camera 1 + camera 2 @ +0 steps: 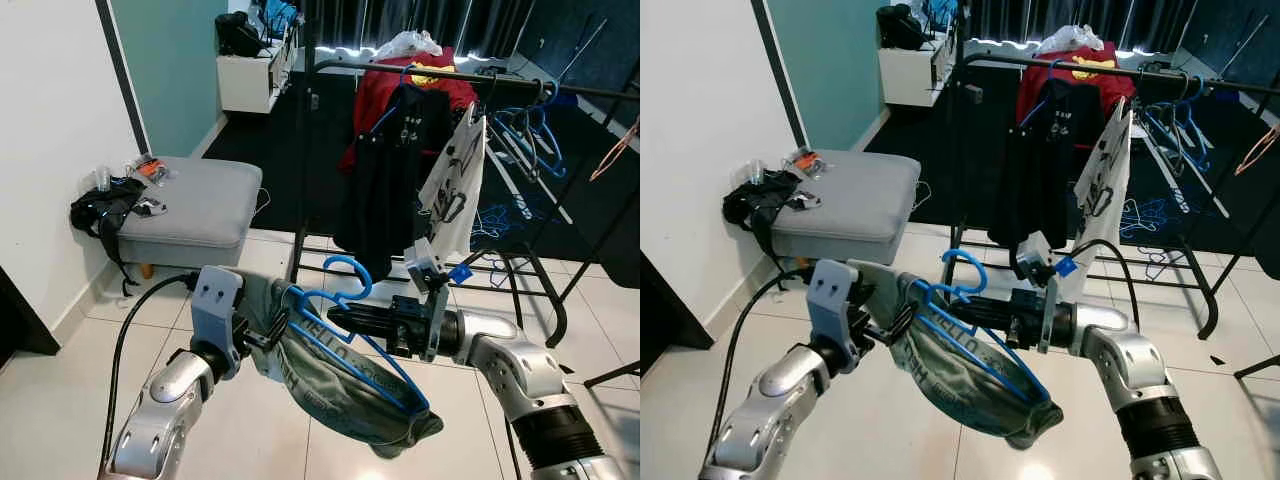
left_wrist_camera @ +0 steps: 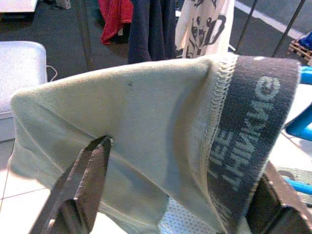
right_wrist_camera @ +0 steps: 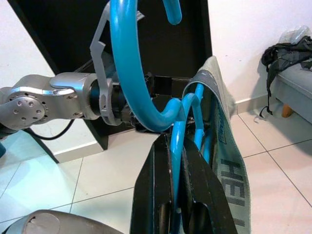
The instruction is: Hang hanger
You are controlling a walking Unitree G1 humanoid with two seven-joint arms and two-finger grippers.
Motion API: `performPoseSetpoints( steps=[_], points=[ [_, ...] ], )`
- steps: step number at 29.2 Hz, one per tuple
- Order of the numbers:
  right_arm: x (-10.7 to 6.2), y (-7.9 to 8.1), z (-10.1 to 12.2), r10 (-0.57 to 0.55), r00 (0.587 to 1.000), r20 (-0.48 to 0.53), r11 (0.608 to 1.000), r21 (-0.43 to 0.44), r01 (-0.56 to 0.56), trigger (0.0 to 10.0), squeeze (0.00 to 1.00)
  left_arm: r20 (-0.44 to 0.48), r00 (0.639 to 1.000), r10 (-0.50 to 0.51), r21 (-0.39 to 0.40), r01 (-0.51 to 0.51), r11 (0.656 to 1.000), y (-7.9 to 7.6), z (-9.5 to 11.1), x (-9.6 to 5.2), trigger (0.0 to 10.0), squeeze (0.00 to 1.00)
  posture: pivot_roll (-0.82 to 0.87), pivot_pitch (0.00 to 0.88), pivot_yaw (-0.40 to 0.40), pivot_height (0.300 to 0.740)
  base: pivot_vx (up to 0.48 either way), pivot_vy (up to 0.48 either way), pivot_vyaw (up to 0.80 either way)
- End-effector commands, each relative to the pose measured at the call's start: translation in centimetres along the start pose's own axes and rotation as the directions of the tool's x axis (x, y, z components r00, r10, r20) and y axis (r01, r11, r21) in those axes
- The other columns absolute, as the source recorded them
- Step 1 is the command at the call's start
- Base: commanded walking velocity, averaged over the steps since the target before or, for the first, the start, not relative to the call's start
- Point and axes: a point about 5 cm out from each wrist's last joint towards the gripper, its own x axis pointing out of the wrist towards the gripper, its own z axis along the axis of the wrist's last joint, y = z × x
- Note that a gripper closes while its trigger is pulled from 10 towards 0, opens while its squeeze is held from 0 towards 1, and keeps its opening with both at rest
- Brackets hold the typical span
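Observation:
The shorts are hanging slack from the blue hanger, and the lettered waistband edge [image 2: 241, 126] stands up between my left gripper's fingers. My left gripper should grab the shorts by that edge next.
A blue hanger [image 1: 347, 268] carries grey-green shorts [image 1: 335, 400] with a dark lettered waistband [image 2: 243, 141]. My right gripper [image 1: 338, 318] is shut on the hanger just below its hook, as the right wrist view shows with both fingers [image 3: 146, 195] pressed on the blue wire. My left gripper [image 1: 264, 335] is at the left end of the shorts. In its wrist view the fingers [image 2: 90, 180] stand wide apart with the fabric stretched between them. The black clothes rack [image 1: 450, 75] stands ahead, beyond the hanger.
Dark and white garments [image 1: 455, 180] hang on the rack, with a red one heaped behind it and several empty blue hangers [image 1: 535, 130] to the right. A grey ottoman [image 1: 195, 200] with a black bag [image 1: 100, 208] stands at the left by the white wall. Tiled floor [image 1: 60, 400] lies below.

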Motion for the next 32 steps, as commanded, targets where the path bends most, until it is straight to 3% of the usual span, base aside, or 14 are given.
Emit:
performPoseSetpoints(
  steps=[1, 2, 7, 9, 12, 16, 23, 24, 27, 30, 32],
  points=[
    [0.0, 0.2, 0.2, 0.011, 1.000, -0.002, 1.000, -0.019, -0.011, 10.0, 0.00, -0.022, 1.000, 0.008, 0.017, -0.008, 1.000, 0.3, -0.4, 0.0, 0.0, 0.15, 0.01, 0.000, -0.044, 0.740, 0.000, 0.000, 0.00],
    [0.0, 0.2, 0.2, 0.011, 1.000, -0.006, 1.000, -0.020, -0.011, 10.0, 0.00, -0.016, 1.000, 0.022, 0.020, -0.022, 1.000, 0.5, -0.4, 0.0, 0.0, 0.00, 0.01, 0.000, -0.045, 0.740, 0.000, 0.000, 0.00],
    [0.0, 0.2, 0.2, 0.010, 1.000, -0.012, 1.000, -0.020, -0.010, 10.0, 0.00, -0.013, 0.997, 0.073, 0.040, -0.072, 0.997, 1.1, -0.4, 0.2, 0.0, 0.00, 0.01, 0.000, -0.046, 0.740, 0.000, 0.000, 0.00],
    [0.0, 0.2, -0.1, 0.008, 1.000, -0.020, 1.000, -0.020, -0.009, 10.0, 0.00, -0.016, 0.989, 0.146, 0.046, -0.145, 0.988, 2.1, -0.3, 0.4, 0.0, 0.00, 0.00, 0.000, -0.045, 0.740, 0.000, 0.000, 0.00],
    [0.0, 0.2, -0.1, 0.008, 1.000, -0.020, 1.000, -0.020, -0.009, 10.0, 0.00, -0.016, 0.989, 0.146, 0.046, -0.145, 0.988, 2.1, -0.3, 0.4, 0.0, 0.00, 0.00, 0.000, -0.045, 0.740, 0.000, 0.000, 0.00],
    [-0.2, 0.5, -0.7, 0.008, 0.999, -0.038, 1.000, -0.008, -0.008, 10.0, 0.00, -0.025, 0.977, 0.214, 0.097, -0.210, 0.973, 3.7, 0.3, 0.8, 0.0, 0.00, 0.01, 0.000, -0.044, 0.740, 0.000, 0.000, 0.00],
    [-0.3, 1.0, -1.7, 0.006, 0.999, -0.054, 1.000, 0.009, -0.005, 10.0, 0.00, -0.023, 0.976, 0.216, 0.142, -0.211, 0.967, 4.9, 1.3, 1.0, 0.0, 0.00, 0.01, 0.000, -0.039, 0.740, 0.000, 0.000, 0.00],
    [-0.3, 1.4, -2.2, 0.010, 0.998, -0.063, 1.000, 0.017, -0.009, 10.0, 0.00, -0.014, 0.972, 0.234, 0.158, -0.229, 0.961, 5.6, 1.9, 1.0, 0.0, 0.00, 0.01, 0.000, -0.038, 0.740, 0.000, 0.000, 0.00],
    [-0.3, 1.4, -2.2, 0.010, 0.998, -0.063, 1.000, 0.017, -0.009, 10.0, 0.00, -0.014, 0.972, 0.234, 0.158, -0.229, 0.961, 5.6, 1.9, 1.0, 0.0, 0.00, 0.01, 0.000, -0.038, 0.740, 0.000, 0.000, 0.00],
    [-0.1, 2.8, -4.1, 0.007, 0.995, -0.099, 1.000, 0.011, -0.006, 10.0, 0.00, 0.017, 0.951, 0.310, 0.179, -0.308, 0.935, 8.2, 3.9, 1.8, 0.0, 0.00, 0.01, 0.000, -0.038, 0.740, 0.000, 0.000, 0.00],
    [0.0, 3.1, -4.5, -0.017, 0.995, -0.097, 1.000, -0.009, 0.016, 10.0, 0.00, 0.020, 0.947, 0.322, 0.188, -0.320, 0.929, 8.6, 4.3, 2.2, 0.0, 0.00, 0.01, 0.000, -0.034, 0.740, 0.000, 0.000, 0.00]
  ],
)
